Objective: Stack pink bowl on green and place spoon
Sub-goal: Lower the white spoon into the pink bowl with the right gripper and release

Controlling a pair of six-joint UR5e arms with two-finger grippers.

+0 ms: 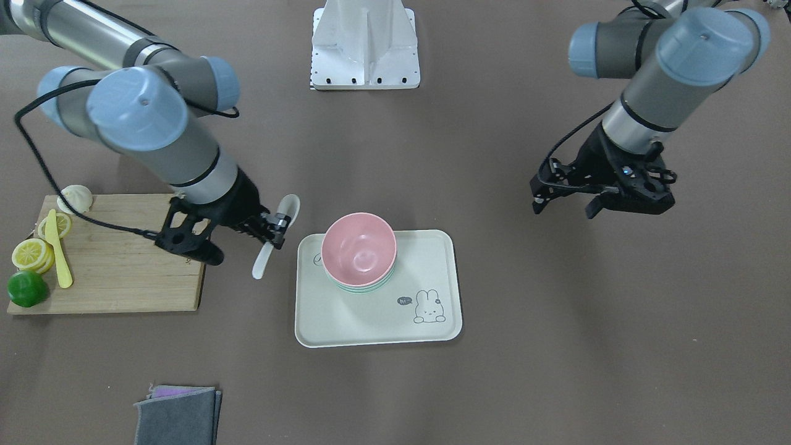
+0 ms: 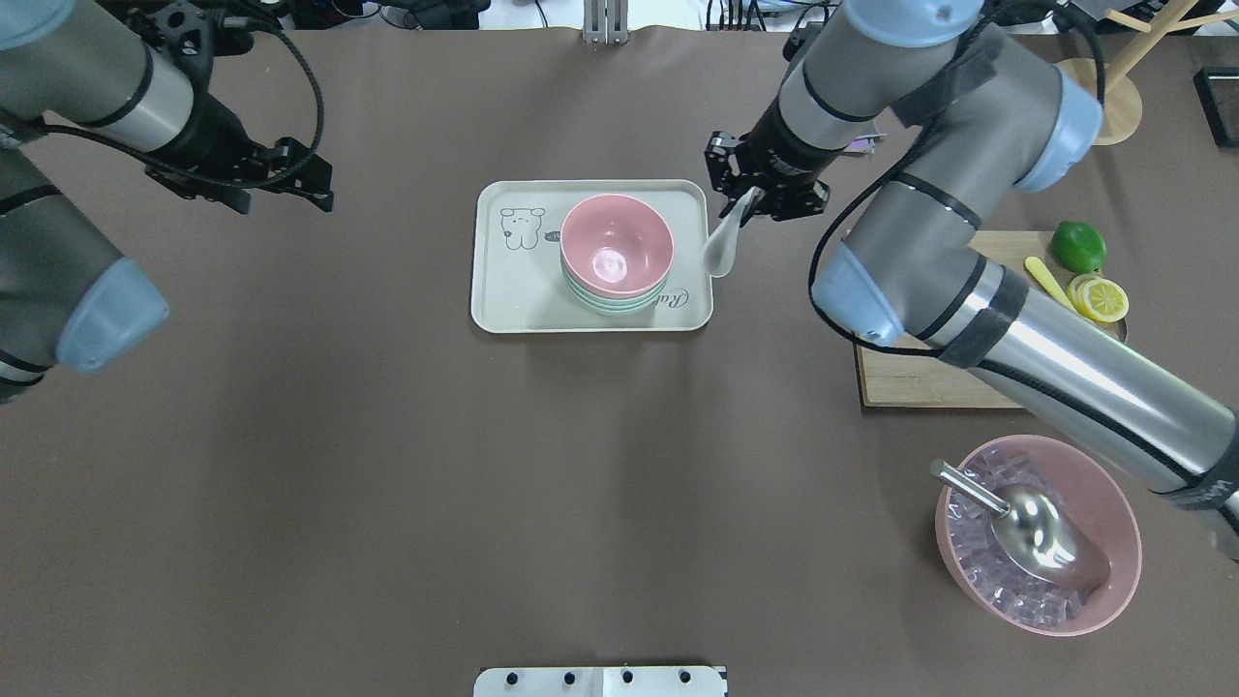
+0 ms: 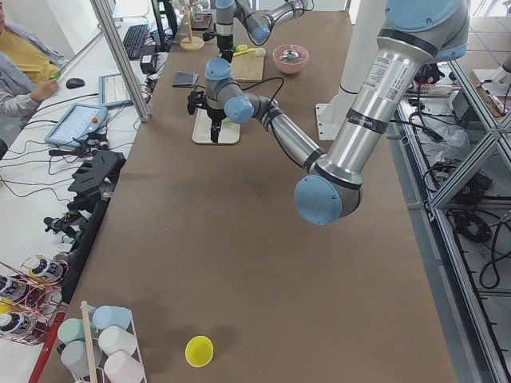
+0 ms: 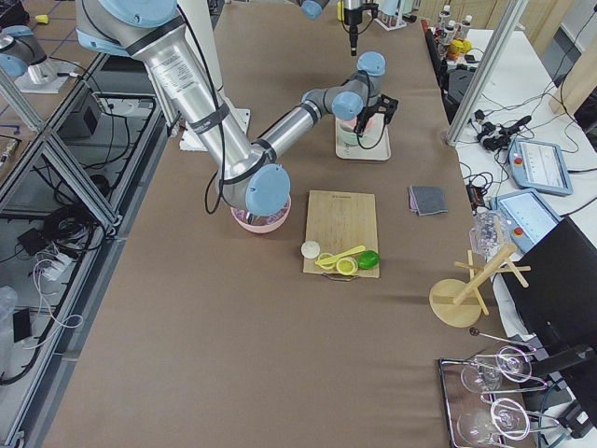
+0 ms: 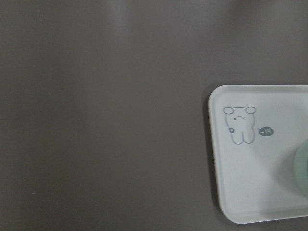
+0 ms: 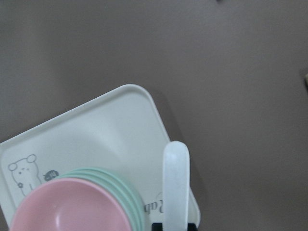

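The white spoon (image 1: 266,256) hangs outside the rim of the pink bowl (image 1: 358,247). My right gripper should move the spoon about 6 cm across, over the pink bowl, and about 4 cm up before it opens to let go.
The pink bowl (image 1: 358,247) sits nested in the green bowl (image 1: 364,288) on the pale tray (image 1: 377,315). In the overhead view the pink bowl (image 2: 617,242) is on the tray's (image 2: 513,290) right half, with the green bowl's rim (image 2: 610,304) showing under it. My right gripper (image 1: 276,224) is shut on the white spoon (image 1: 266,256) and holds it tilted just beside the tray's edge; the spoon (image 2: 721,254) hangs below the gripper (image 2: 750,198). The right wrist view shows the spoon (image 6: 176,183) over the tray's corner. My left gripper (image 2: 281,198) is open, empty and away from the tray.
A wooden cutting board (image 1: 123,278) holds lemon slices (image 1: 31,253), a lime (image 1: 26,288) and a yellow knife (image 1: 59,250). Grey cloths (image 1: 178,415) lie at the front. A large pink basin (image 2: 1041,542) holds ice and a metal scoop. The robot's base plate (image 1: 366,46) stands behind the tray.
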